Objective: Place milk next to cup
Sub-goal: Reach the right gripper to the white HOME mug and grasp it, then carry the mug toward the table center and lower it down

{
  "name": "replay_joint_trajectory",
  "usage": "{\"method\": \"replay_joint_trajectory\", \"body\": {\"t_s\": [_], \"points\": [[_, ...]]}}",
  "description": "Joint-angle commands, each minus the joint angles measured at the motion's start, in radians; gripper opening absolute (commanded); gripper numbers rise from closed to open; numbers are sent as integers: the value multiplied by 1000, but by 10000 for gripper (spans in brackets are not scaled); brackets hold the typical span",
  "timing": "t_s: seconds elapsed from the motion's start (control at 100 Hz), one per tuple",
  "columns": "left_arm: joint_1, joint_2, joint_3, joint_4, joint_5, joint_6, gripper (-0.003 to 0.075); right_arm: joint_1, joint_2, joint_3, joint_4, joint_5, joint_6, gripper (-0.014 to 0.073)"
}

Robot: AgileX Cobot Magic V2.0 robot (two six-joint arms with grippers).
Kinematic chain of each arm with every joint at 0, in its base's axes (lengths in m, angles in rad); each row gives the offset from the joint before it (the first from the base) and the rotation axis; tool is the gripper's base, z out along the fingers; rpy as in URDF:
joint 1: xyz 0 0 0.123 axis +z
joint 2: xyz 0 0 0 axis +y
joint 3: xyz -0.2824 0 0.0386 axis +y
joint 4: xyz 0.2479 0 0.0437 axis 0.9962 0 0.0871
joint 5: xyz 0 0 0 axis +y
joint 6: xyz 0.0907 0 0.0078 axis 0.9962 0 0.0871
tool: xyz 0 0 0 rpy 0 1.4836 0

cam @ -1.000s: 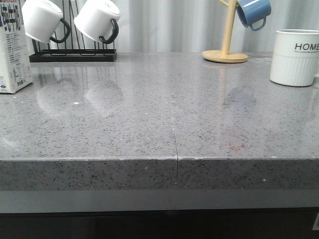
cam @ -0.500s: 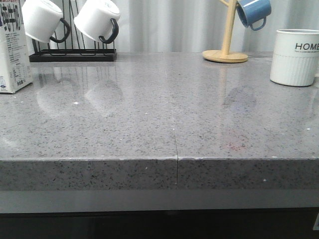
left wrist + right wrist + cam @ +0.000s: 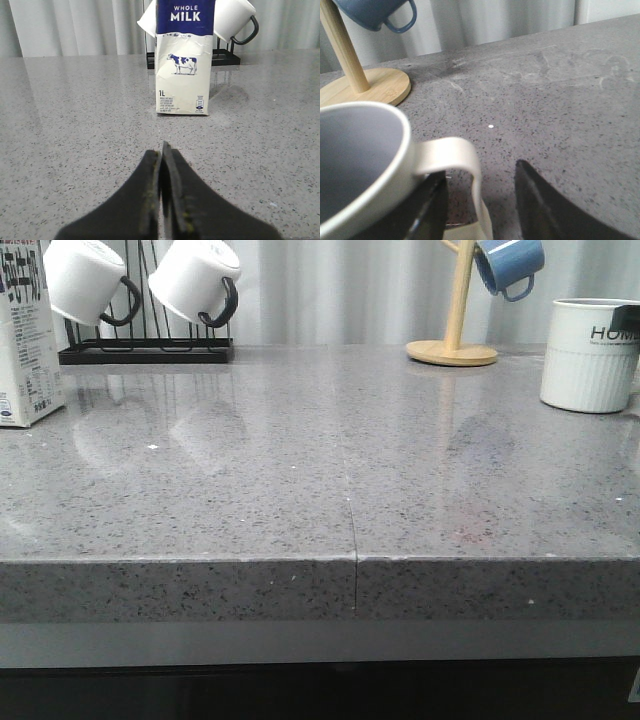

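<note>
The cup's cream handle is between my right gripper's fingers, beside the cup (image 3: 588,358), so I should close on the handle now.
The milk (image 3: 25,340) stands upright at the far left of the grey counter; in the left wrist view it (image 3: 182,65) faces me with its cow picture. My left gripper (image 3: 162,150) is shut and empty, low over the counter, short of the carton. The cup (image 3: 590,360) with "HOME" lettering stands at the far right. In the right wrist view my right gripper (image 3: 480,185) is open around the cup's cream handle (image 3: 465,155), one finger inside the loop, one outside. A dark part of that gripper (image 3: 628,318) shows at the front view's right edge.
A black rack (image 3: 145,350) with two white black-handled cups (image 3: 195,275) stands behind the milk. A wooden stand (image 3: 455,340) holding a blue mug (image 3: 508,262) stands at the back, left of the cup. The counter's front edge (image 3: 350,560) runs across the front view.
A dark part of my right gripper has come into the front view beside the cup's rim. The cup has shifted very slightly left. The milk has not moved.
</note>
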Motion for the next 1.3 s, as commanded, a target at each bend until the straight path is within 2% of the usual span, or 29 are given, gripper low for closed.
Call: {"method": "replay_joint_trajectory", "body": {"t_s": [0.0, 0.12, 0.21, 0.38, 0.52, 0.71, 0.88, 1.02, 1.22, 1.29], "points": [[1, -32, 40, -3, -86, -8, -21, -2, -10, -59, -16, -67, -10, 238], [1, -32, 40, -3, -86, -8, -21, -2, -4, -66, -18, -66, -10, 9], [1, -32, 40, -3, -86, -8, -21, -2, -5, -66, -20, -69, -10, -69], [1, -32, 40, -3, -86, -8, -21, 5, -35, -60, -46, -68, -10, -64], [1, -32, 40, -3, -86, -8, -21, 60, -107, -34, -91, -50, -10, -64], [1, -32, 40, -3, -86, -8, -21, 211, -186, -31, -118, 0, -10, -64], [1, -32, 40, -3, -86, -8, -21, 376, -173, -32, -118, 1, -10, -44], [1, -32, 40, -3, -86, -8, -21, 473, -139, -33, -116, -18, -10, -39], [1, -32, 40, -3, -86, -8, -21, 498, -60, -33, -114, -38, -3, -36], [1, -32, 40, -3, -86, -8, -21, 498, -52, -33, -114, -40, -3, 16]]}}
